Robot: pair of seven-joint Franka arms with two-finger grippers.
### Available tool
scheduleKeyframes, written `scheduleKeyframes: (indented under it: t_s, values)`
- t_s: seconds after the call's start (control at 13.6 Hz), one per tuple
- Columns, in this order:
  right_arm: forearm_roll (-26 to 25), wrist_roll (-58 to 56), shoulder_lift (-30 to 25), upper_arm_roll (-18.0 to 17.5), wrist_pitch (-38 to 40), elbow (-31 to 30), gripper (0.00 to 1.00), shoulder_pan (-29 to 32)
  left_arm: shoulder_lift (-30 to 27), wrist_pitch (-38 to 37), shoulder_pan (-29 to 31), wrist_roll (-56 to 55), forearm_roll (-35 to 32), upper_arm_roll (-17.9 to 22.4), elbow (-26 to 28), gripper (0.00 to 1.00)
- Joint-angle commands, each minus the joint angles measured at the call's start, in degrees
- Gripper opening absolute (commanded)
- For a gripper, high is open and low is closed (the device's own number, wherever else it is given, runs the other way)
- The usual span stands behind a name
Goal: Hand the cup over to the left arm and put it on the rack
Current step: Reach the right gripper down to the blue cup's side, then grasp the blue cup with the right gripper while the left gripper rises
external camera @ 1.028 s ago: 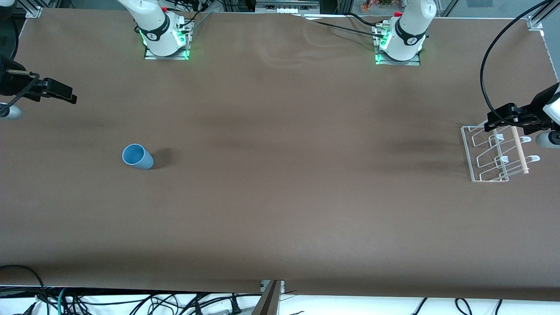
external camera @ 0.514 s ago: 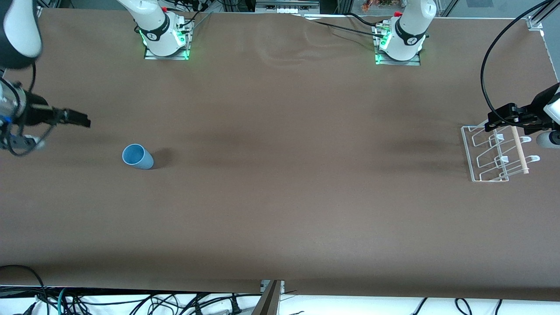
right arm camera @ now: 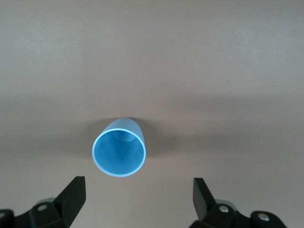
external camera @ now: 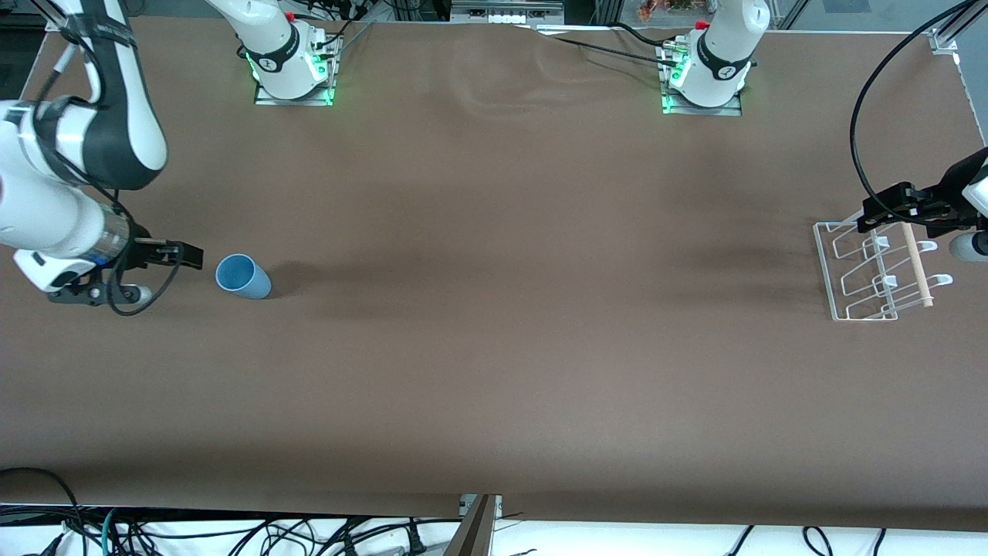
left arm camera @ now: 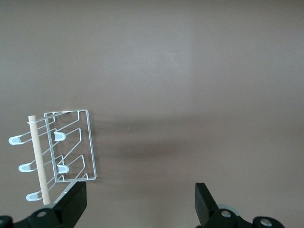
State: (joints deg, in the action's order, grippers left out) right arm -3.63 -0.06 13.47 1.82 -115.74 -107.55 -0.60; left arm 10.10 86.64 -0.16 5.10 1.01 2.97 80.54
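The robot's right gripper should next grab the cup by its rim (external camera: 235,255), so the light-blue cup's body (external camera: 255,286) stays free for the left gripper to take.
The light-blue cup (external camera: 243,276) stands upright on the brown table, mouth up, toward the right arm's end. It shows in the right wrist view (right arm camera: 119,148) just ahead of the open jaws. My right gripper (external camera: 189,255) (right arm camera: 138,190) is open and empty, hovering higher than the cup, not touching it. The white wire rack (external camera: 871,272) with its wooden dowel (external camera: 917,262) sits at the left arm's end of the table. My left gripper (external camera: 876,210) (left arm camera: 140,194) is open and empty, hovering over the rack's edge (left arm camera: 90,142), and waits.
The two arm bases (external camera: 293,69) (external camera: 706,77) stand along the table's back edge. A black cable (external camera: 857,131) loops over the table near the left gripper. Wide bare brown tabletop (external camera: 540,309) lies between cup and rack.
My right arm has swung in from the table's end and come down; its gripper now hovers higher than the cup. The cup, rack and left arm have not moved.
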Motion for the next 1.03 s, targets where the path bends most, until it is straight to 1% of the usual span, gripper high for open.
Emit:
scheduleKeyframes:
  t_s: [0.0,0.15,0.22,0.44,0.51,0.66,0.73,0.81,0.88,0.95]
  values:
    - [-1.0,0.6,-3.5,0.2,-11.0,-11.3,1.00,-0.1,0.8,-1.5,-0.1,-0.4,-0.1,0.0,-2.1,1.00]
    - [-1.0,0.5,-3.0,0.2,-19.4,-15.6,1.00,-0.1,0.8,-1.5,0.1,-0.4,-0.1,0.0,-2.1,1.00]
    - [-0.9,0.5,-2.8,0.3,-21.6,-16.7,1.00,-0.1,0.8,-1.5,0.0,-0.4,-0.1,0.0,-2.1,1.00]
    - [-0.9,0.6,-2.0,0.6,-22.2,-18.1,0.98,0.0,0.8,-1.5,-0.3,-0.4,-0.1,0.0,-2.1,1.00]
    - [-0.9,0.7,-1.5,0.6,-22.5,-18.8,0.94,0.1,0.8,-1.5,0.0,-0.4,-0.1,0.0,-2.0,1.00]
    - [-0.9,0.5,-0.6,0.6,-25.6,-20.2,0.79,0.2,0.8,-1.5,0.1,-0.4,0.0,0.0,-2.0,1.00]
    - [-0.9,0.4,-0.1,0.6,-26.7,-20.2,0.68,0.2,0.8,-1.5,0.0,-0.4,-0.1,0.0,-2.0,1.00]
    - [-0.9,0.5,0.2,0.6,-26.9,-20.2,0.50,0.1,0.8,-1.5,0.0,-0.4,-0.1,0.0,-2.0,1.00]
    - [-0.9,0.6,0.7,0.6,-26.9,-20.0,0.26,0.1,0.8,-1.5,0.0,-0.4,0.0,0.0,-2.0,1.00]
    - [-0.9,0.3,0.8,0.6,-26.8,-19.8,0.09,0.1,0.8,-1.5,0.0,-0.4,0.0,0.0,-2.0,1.00]
